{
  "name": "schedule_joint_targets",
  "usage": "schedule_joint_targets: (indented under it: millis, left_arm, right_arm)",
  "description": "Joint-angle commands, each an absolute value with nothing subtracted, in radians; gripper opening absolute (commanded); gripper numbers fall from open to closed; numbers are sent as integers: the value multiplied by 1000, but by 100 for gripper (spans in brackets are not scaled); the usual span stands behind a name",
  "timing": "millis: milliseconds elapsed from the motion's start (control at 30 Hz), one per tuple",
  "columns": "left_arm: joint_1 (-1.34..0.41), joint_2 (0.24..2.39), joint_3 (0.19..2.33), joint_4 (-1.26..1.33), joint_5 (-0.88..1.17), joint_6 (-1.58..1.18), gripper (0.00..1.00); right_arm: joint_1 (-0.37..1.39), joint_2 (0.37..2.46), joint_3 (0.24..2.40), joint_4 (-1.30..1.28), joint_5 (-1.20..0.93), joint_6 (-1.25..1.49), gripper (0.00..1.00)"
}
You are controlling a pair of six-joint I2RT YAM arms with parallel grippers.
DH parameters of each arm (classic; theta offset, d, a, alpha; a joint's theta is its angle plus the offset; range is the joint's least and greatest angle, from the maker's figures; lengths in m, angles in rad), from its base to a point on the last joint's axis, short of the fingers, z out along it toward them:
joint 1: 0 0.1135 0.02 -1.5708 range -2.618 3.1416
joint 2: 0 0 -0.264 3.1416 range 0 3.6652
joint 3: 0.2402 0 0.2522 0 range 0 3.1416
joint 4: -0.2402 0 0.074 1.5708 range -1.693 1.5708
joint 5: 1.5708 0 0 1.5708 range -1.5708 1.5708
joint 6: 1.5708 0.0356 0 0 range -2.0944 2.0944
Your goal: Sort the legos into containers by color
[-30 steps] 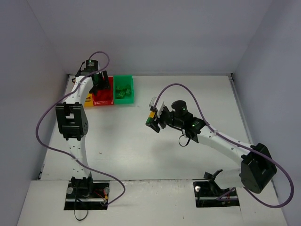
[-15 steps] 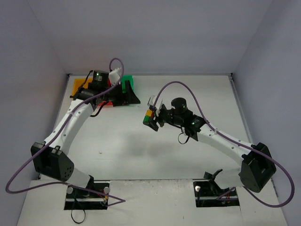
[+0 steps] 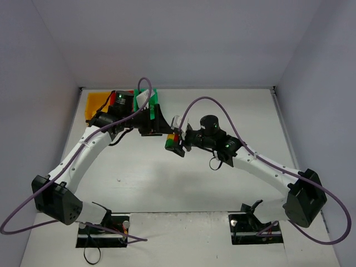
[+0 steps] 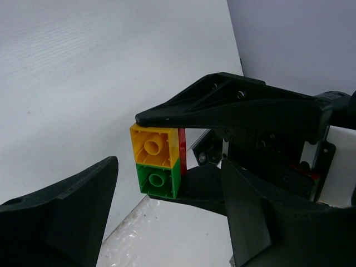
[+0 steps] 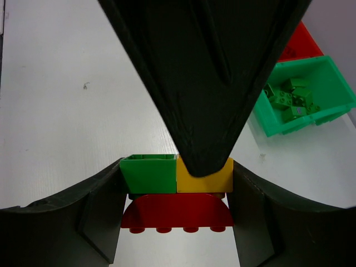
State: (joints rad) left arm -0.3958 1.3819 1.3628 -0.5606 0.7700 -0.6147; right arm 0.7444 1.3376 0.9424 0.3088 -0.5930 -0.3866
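Note:
The left gripper grabs the yellow brick's sides next, leaving the red and green bricks free, to detach and sort the yellow brick.
A clump of legos [image 5: 176, 192] hangs above the table: a green brick [image 5: 149, 173] and a yellow brick [image 5: 217, 179] side by side on a red arched brick [image 5: 175, 213]. My right gripper [image 5: 177, 189] is shut on the clump's two ends. In the left wrist view the clump [image 4: 157, 161] sits just ahead of my left gripper [image 4: 168, 162], which is open. One left finger [image 5: 206, 83] overlaps the yellow brick from above. In the top view the left gripper [image 3: 160, 127] meets the right gripper [image 3: 174, 142] mid-table.
The containers stand at the back left: the yellow bin [image 3: 95, 102], and the green bin [image 5: 303, 97] holding several green bricks, with the red bin [image 5: 300, 44] beside it. The left arm covers much of the bins in the top view.
The left arm has swung from over the bins to the right and now faces the clump. The right gripper has carried the clump slightly left, towards it.

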Motion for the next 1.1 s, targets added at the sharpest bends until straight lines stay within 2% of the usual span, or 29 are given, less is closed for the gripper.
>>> schedule_joint_targets:
  millis: [0, 300, 533, 933, 967, 1000, 1067]
  left_arm:
    - [-414, 1374, 1379, -499, 801, -624, 67]
    - [-428, 1397, 1387, -474, 818, -620, 62]
    - [-428, 1402, 1382, -446, 805, -629, 54]
    - [-428, 1416, 1359, -393, 825, -652, 37]
    - [-426, 1416, 1356, -393, 828, -652, 35]
    - [-428, 1416, 1355, -390, 834, -653, 28]
    - [-428, 1416, 1355, -385, 842, -655, 24]
  right_arm:
    - [759, 1281, 1006, 367, -629, -399, 4]
    - [776, 1269, 1014, 367, -638, -394, 5]
    - [779, 1267, 1016, 367, -640, -394, 6]
    - [787, 1261, 1012, 373, -627, -391, 7]
    - [787, 1259, 1011, 374, -626, -390, 7]
    - [787, 1259, 1011, 374, -626, -390, 7]
    - [787, 1259, 1009, 373, -623, -390, 7]
